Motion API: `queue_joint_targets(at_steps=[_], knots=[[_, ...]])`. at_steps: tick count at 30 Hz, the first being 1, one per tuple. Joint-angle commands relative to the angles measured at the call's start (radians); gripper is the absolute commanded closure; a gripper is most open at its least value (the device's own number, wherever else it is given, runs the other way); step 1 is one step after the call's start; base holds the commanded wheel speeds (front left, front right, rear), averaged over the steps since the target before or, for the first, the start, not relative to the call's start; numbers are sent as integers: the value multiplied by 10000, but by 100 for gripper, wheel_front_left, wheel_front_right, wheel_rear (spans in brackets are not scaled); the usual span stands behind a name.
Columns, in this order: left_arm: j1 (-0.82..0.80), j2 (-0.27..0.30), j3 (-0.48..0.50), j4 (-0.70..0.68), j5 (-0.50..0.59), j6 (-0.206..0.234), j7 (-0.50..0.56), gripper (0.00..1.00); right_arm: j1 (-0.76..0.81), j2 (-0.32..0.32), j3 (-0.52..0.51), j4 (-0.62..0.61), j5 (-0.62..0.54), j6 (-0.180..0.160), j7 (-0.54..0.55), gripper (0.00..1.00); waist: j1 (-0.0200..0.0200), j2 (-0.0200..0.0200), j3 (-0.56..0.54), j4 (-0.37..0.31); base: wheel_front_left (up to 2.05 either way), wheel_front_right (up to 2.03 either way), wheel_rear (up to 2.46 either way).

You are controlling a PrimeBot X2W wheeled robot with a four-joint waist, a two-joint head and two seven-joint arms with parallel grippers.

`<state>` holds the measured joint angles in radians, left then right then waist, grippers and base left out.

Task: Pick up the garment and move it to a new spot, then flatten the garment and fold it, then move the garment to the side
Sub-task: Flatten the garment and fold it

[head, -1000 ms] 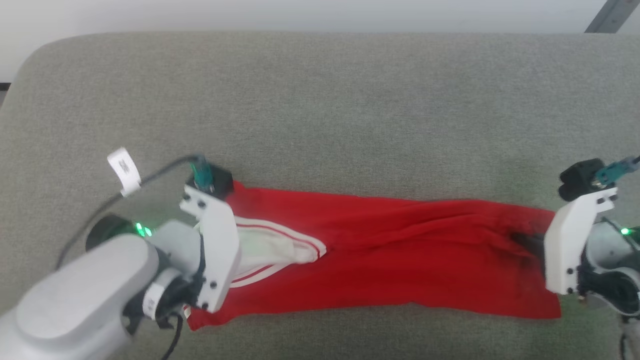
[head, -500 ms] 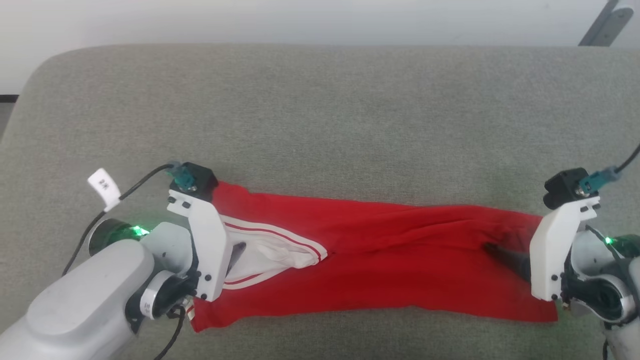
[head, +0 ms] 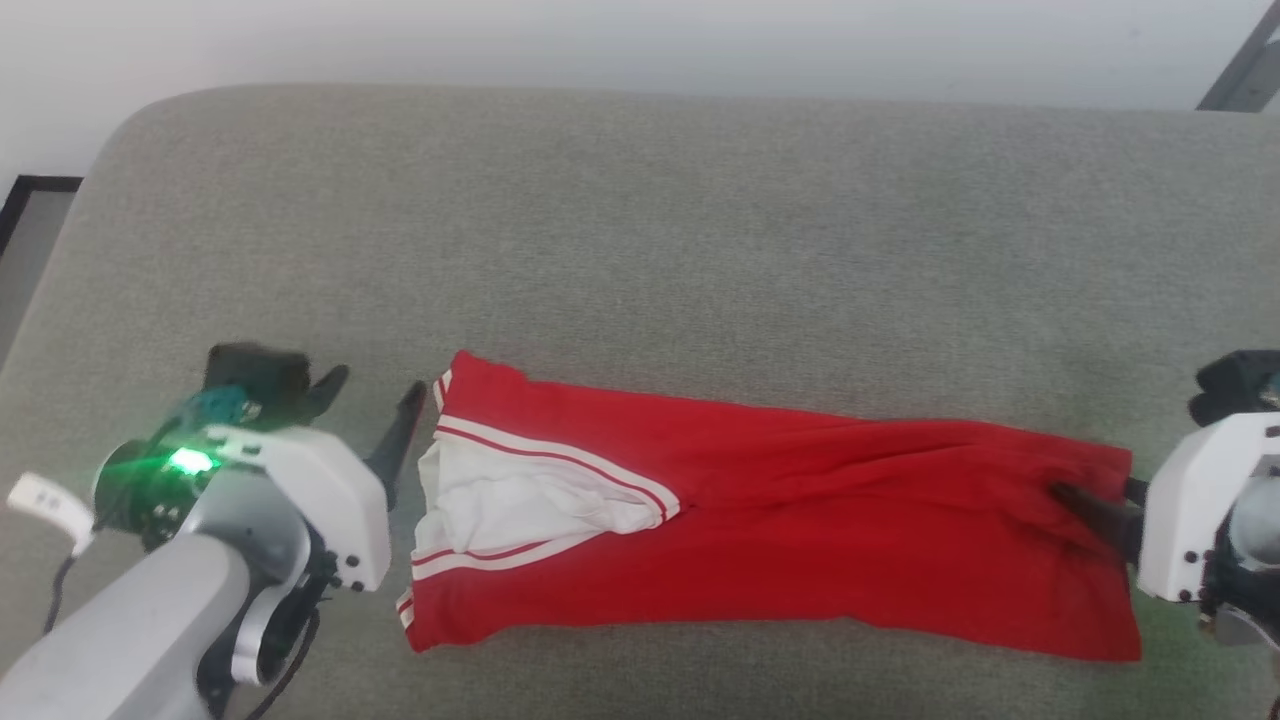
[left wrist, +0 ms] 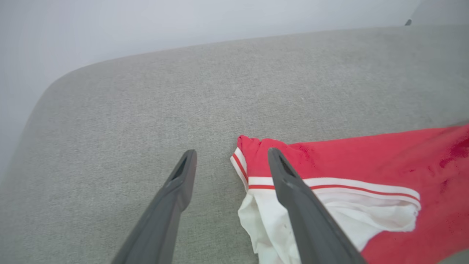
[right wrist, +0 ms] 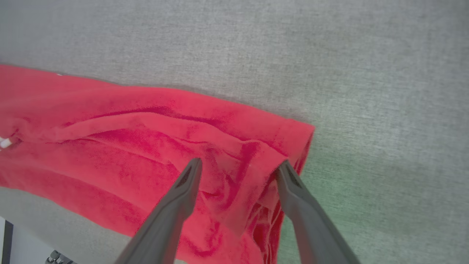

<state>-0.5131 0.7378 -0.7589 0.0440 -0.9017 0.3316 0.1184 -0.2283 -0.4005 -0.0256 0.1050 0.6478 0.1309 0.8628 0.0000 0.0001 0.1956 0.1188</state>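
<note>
My right gripper grips the bunched fold of its red hem (head: 1086, 486) next, to fold the garment (head: 780, 516) over on itself.
The garment (head: 800, 530) lies as a long red strip across the grey cushion, its neck opening (head: 520, 500) with striped trim showing white inside at the left end. Its lettering is hidden. My left gripper (head: 368, 400) stands open just left of the garment's left edge, holding nothing. In the left wrist view this gripper (left wrist: 231, 156) has its right finger over the striped corner of the garment (left wrist: 366, 161). My right gripper (head: 1075, 495) is open over the garment's right end. In the right wrist view, bunched red cloth (right wrist: 128, 146) sits between the spread fingers of that gripper (right wrist: 240, 165).
The grey cushion (head: 640, 250) reaches far beyond the garment, with a rounded far-left corner and a pale wall behind. A dark strut (head: 1240, 60) shows at the top right. A white tag (head: 45, 505) hangs on the left arm's cable.
My left gripper has let go of the garment's left end and drawn back to the left, now open. The head camera has shifted. The right gripper stays at the right end.
</note>
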Motion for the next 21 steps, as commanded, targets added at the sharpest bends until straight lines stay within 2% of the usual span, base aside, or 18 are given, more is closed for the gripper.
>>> queue_joint_targets(at_steps=[1, 6, 11, 21], knots=[[279, 17, 129, 8, 206, 134, -391, 0, 117, 49, -138, 82, -56, -5, 96, 0, 0, -1, 12, 76, 0, 0, 0], [1041, -10, 596, 50, 195, 477, -1786, 0, 268, 141, -660, 545, -173, -5, 328, 0, 0, -1, 14, 325, 0, 0, 0], [1578, -88, 947, 175, -22, 588, -2681, 0, 342, 238, -751, 1050, -249, -5, 564, 0, 0, -1, 30, 526, 0, 0, 0], [2472, -406, 1585, 578, -278, 427, -3633, 0, 20, 885, -171, 2738, 57, -2, 1127, 0, 0, -1, 62, 879, 0, 0, 0]])
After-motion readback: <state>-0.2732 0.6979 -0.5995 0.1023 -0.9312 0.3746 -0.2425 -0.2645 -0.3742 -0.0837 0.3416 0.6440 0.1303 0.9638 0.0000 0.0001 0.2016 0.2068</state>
